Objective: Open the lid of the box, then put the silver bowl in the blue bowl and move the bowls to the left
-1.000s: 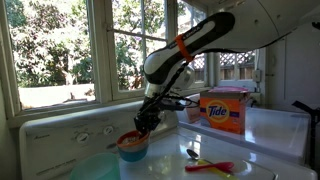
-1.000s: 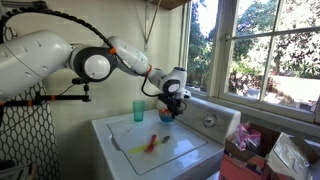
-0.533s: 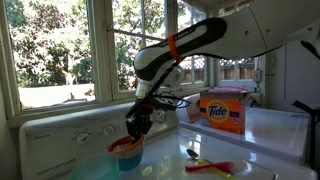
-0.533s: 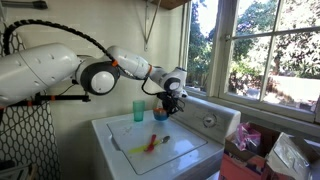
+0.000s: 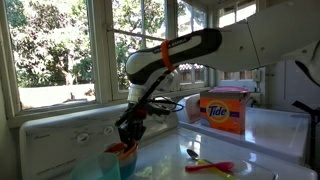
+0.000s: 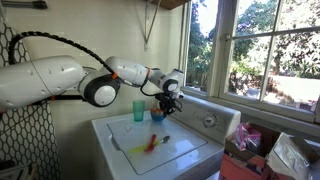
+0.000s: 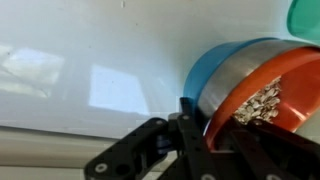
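My gripper should open now. The stacked pair is low over the flat white top of the washer, beside the pale teal container.
The silver bowl, orange-red inside and holding pale flakes, sits nested in the blue bowl. My gripper is shut on the rim of the stacked pair, one finger outside the blue wall and the other inside the silver bowl. In both exterior views the gripper holds the bowls just above the white washer top. The orange Tide box stands well to the right in an exterior view. Its lid shows as a pale strip along the top; how far it is raised is unclear.
A pale teal container stands close beside the bowls. A metal spoon and pink and yellow utensils lie on the washer top. The control panel and window run behind.
The arm has carried the stacked bowls sideways and slightly lower, away from the Tide box and toward the teal container. The grip on the rim is unchanged.
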{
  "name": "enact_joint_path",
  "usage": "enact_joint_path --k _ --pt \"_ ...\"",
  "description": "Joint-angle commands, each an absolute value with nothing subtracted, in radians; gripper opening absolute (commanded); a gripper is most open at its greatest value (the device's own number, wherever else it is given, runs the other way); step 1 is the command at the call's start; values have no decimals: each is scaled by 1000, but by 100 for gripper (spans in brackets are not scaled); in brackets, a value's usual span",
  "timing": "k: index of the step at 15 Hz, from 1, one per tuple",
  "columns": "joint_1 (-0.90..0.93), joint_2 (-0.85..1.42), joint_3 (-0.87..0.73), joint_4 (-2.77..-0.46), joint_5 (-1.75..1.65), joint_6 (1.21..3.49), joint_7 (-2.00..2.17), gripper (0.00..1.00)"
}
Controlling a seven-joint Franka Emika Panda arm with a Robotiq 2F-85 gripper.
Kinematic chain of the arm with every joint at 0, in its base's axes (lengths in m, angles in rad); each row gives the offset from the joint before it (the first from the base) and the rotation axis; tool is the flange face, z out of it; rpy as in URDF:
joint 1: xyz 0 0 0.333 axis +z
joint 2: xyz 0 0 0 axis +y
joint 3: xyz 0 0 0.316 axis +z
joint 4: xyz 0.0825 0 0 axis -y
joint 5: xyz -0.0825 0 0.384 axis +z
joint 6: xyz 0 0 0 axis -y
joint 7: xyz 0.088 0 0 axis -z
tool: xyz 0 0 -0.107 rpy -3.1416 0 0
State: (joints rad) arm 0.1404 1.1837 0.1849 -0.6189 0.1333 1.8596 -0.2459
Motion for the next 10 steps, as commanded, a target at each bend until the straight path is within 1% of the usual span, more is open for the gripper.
enact_joint_path --k 1,2,3,6,9,10 --pt "159 1264 183 -485 130 1799 -239 4" --pt "160 1251 179 -510 122 1800 -233 42" --pt "162 1251 177 -508 119 1791 -235 43" --pt "166 1242 177 -508 114 1784 -251 63" --pt "179 1218 175 -511 106 1757 -252 88" --pt "184 1208 173 -514 102 1738 -253 94"
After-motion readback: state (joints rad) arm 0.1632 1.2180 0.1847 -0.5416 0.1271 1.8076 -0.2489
